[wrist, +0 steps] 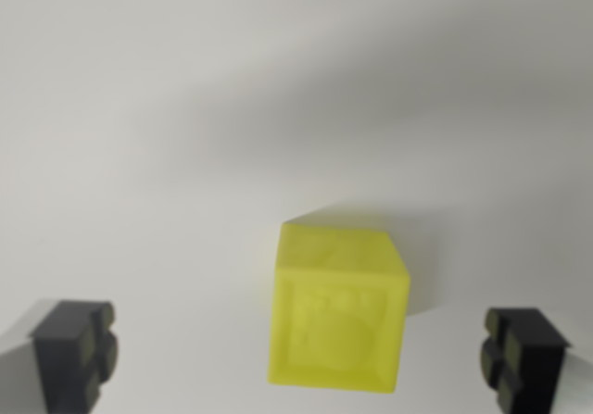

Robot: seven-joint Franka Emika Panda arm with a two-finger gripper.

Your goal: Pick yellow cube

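Observation:
The gripper grabs the cube by its opposite sides next, to pick up the yellow cube (338, 312).
A translucent yellow cube (338, 312) rests on a plain white surface, low in the wrist view and slightly right of centre. It has an embossed round shape on the face turned toward the camera. My gripper (298, 354) is open, its two dark fingertips (76, 349) standing wide apart at the wrist view's left and right bottom corners. The cube lies between them, closer to the right fingertip, touching neither.
The white surface (185, 108) fills the whole view, with soft grey shadows across the upper part and a small shadow behind the cube.

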